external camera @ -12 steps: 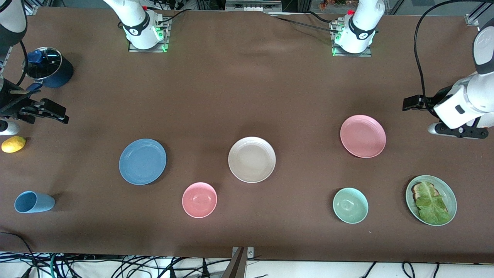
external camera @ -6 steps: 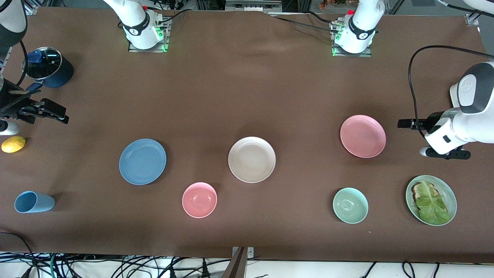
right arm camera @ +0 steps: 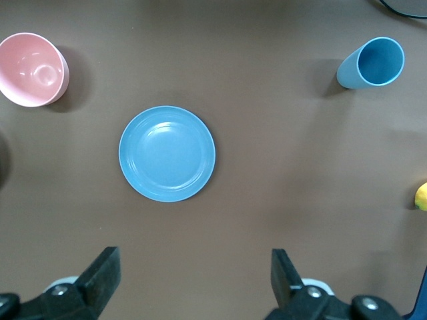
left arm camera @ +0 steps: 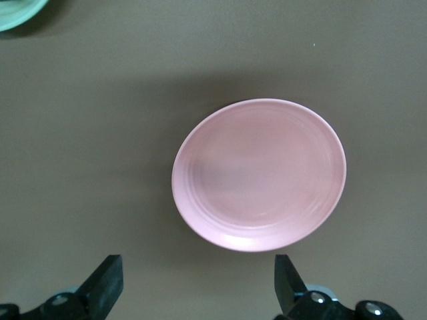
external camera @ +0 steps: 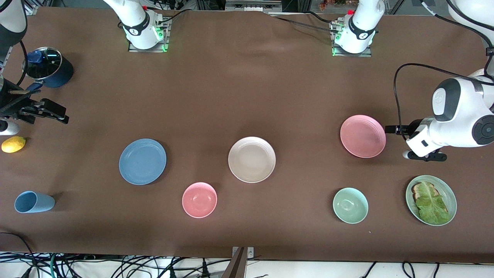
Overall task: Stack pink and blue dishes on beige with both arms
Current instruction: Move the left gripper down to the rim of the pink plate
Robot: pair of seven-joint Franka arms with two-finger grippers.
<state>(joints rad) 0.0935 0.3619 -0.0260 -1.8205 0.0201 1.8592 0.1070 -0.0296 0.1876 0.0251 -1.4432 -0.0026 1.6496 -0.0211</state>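
I should stack the pink plate on the beige plate (external camera: 251, 159), so my left gripper should next grab the pink plate by its rim (external camera: 384, 135).
The pale pink plate (external camera: 362, 136) lies toward the left arm's end of the table, and the beige plate (external camera: 251, 159) sits mid-table. Toward the right arm's end lies the blue plate (external camera: 142, 161). My left gripper (external camera: 423, 156) hovers over bare table beside the pink plate; in the left wrist view the left gripper (left arm camera: 197, 280) is open and empty, with the pink plate (left arm camera: 259, 175) just off its fingertips. My right gripper (external camera: 15, 114) waits at the table's end. Seen from the right wrist, the right gripper (right arm camera: 193, 270) is open, well apart from the blue plate (right arm camera: 167, 153).
A pink bowl (external camera: 199, 199) and a green bowl (external camera: 350, 205) stand nearer the front camera than the plates. A green plate with lettuce (external camera: 431, 199) lies near the left arm. A blue cup (external camera: 34, 202), a lemon (external camera: 13, 144) and a lidded dark pot (external camera: 48, 71) are at the right arm's end.
The left arm has swung in toward the pink plate, bringing its open gripper close beside it. The right arm and all dishes have stayed still.
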